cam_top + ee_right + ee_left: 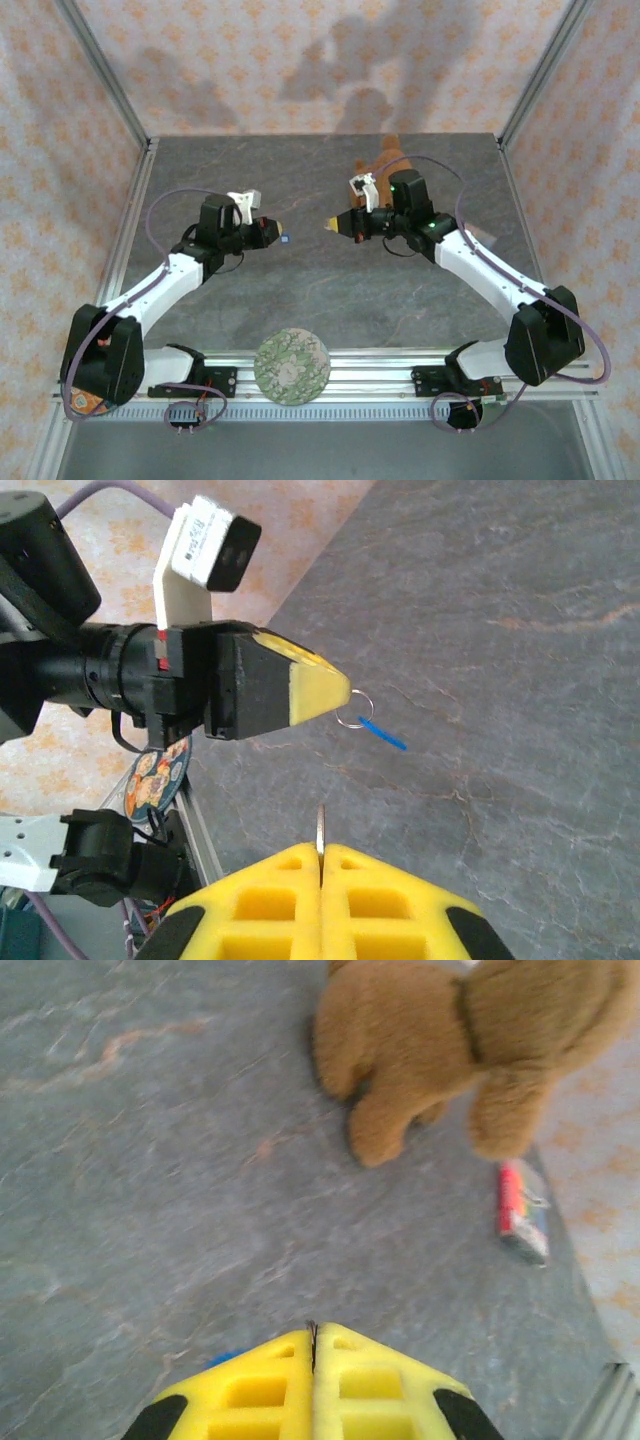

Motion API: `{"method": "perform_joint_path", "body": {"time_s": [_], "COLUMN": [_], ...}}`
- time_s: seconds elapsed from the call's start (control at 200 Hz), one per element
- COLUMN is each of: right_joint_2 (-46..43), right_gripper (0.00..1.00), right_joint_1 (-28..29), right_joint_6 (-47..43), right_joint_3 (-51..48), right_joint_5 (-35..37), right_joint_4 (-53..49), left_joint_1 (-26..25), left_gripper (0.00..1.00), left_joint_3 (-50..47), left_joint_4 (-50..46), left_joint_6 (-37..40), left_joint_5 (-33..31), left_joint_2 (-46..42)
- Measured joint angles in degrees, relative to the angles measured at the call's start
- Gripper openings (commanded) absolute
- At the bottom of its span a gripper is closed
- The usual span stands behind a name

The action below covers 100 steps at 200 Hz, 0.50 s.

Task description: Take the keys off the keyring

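My left gripper should keep holding the keyring and the blue tag, because they are hanging above the grey table. It should lower them about 8 cm first, then let go.
My left gripper is shut on the thin wire keyring, which pokes out just past its yellow tips. A small blue key or tag hangs from that ring, and a blue bit shows beside the left finger. My right gripper is shut on a silver key, whose blade stands up edge-on between the pads. The key is apart from the ring. From above, the left gripper and the right gripper face each other over the table's middle, a short gap between them.
A brown plush toy lies at the back of the grey table, behind the right arm. A small red and white packet lies near it. A round patterned disc sits on the front rail. Metal frame posts border the table.
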Motion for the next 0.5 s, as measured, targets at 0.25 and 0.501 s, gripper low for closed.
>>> {"method": "perform_joint_path", "body": {"time_s": [0.25,0.501], "right_joint_2": [0.0,0.6], "right_gripper": [0.0,0.0], "right_joint_1": [0.0,0.0], "right_joint_6": [1.2,2.3], "right_joint_3": [-2.4,-5.0], "right_joint_5": [1.5,2.8], "right_joint_4": [1.3,3.4], "left_joint_1": [-1.1,-1.1], "left_gripper": [0.0,0.36], "left_joint_3": [-3.5,-5.5], "left_joint_4": [4.2,6.2], "left_joint_6": [-1.3,-2.4], "left_joint_5": [-4.9,-11.3], "left_joint_2": [5.9,7.0]}}
